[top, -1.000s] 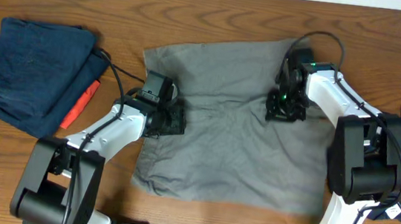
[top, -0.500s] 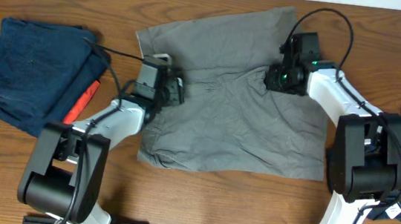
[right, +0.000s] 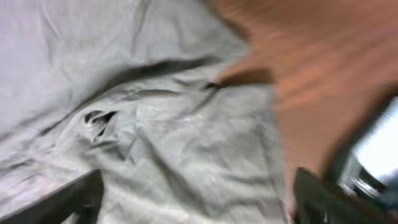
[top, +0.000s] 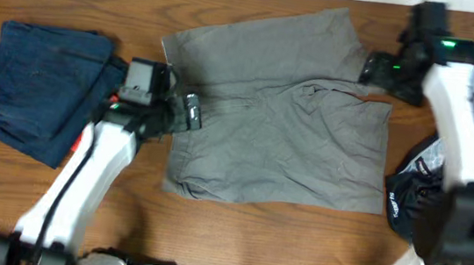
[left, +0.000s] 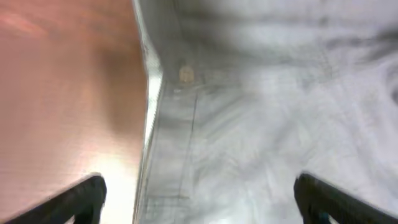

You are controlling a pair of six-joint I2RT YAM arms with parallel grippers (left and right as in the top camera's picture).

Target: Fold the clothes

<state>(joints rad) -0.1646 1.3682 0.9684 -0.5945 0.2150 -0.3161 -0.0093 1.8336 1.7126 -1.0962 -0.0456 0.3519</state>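
My left gripper grabs the grey garment by the near end of its waistband next, to fold the garment's near side over its far side.
The clothes' main piece, a wrinkled grey garment [top: 273,123], lies spread flat in the middle of the table. My left gripper [top: 189,112] hovers open over its left edge. In the left wrist view the gripper [left: 199,202] has dark fingertips [left: 81,196] set wide apart, with grey cloth [left: 261,124] and its hem below and nothing between them. My right gripper [top: 378,70] stands open above the garment's upper right corner. The right wrist view shows that gripper [right: 196,199] over creased grey cloth [right: 155,137], holding nothing.
A folded navy garment [top: 34,85] lies at the left with an orange-red one [top: 78,140] peeking out beneath it. A black printed garment [top: 407,194] is heaped at the right beside my right arm. Bare wooden table [top: 235,238] shows in front of the grey garment.
Both grippers carried the grey garment toward the far edge, then opened and let go. The left has since drawn back leftward; the right has risen and moved to the upper right.
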